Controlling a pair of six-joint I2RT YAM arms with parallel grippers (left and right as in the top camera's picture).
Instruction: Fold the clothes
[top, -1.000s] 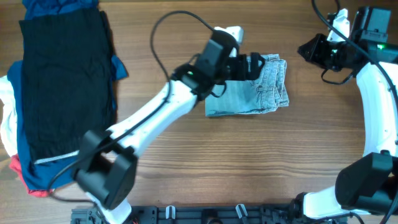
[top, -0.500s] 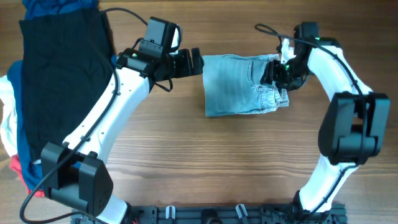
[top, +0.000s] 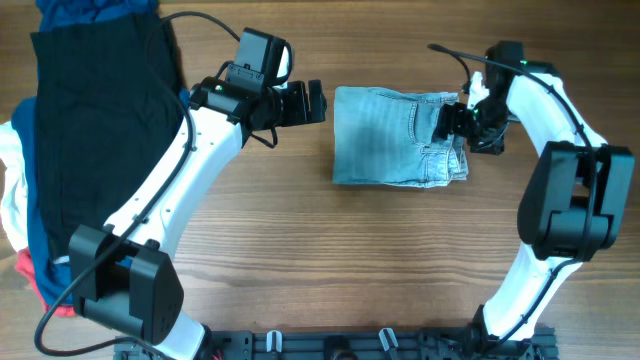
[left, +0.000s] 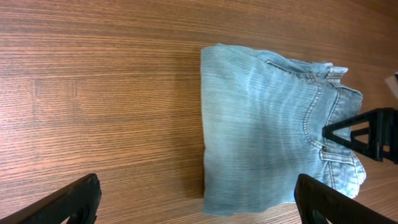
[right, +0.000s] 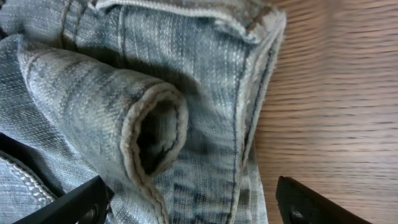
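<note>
The shorts (top: 395, 137) need to move aside still folded, so my right gripper next needs to grab the stacked waistband and hem edge (top: 456, 131), layers together.
The clothes, light blue denim shorts (top: 395, 137), lie folded into a compact rectangle at the table's middle back, waistband and cuffed hem stacked at the right edge. My left gripper (top: 318, 102) hovers open just left of them, and the left wrist view shows the shorts (left: 267, 137) ahead of its wide-apart fingers (left: 78, 199). My right gripper (top: 447, 122) is at the shorts' right edge. In the right wrist view the rolled denim hem (right: 155, 124) lies under the open gripper (right: 193, 205), and nothing is pinched.
A large black garment (top: 105, 140) covers the far left of the table on a pile of navy (top: 190, 108), white (top: 12, 200) and red (top: 30, 272) clothes. Bare wood (top: 400, 260) lies in front of the shorts.
My left arm has pulled back left off the shorts. My right arm came down onto their right edge, then opened its jaws. The shorts shifted slightly right.
</note>
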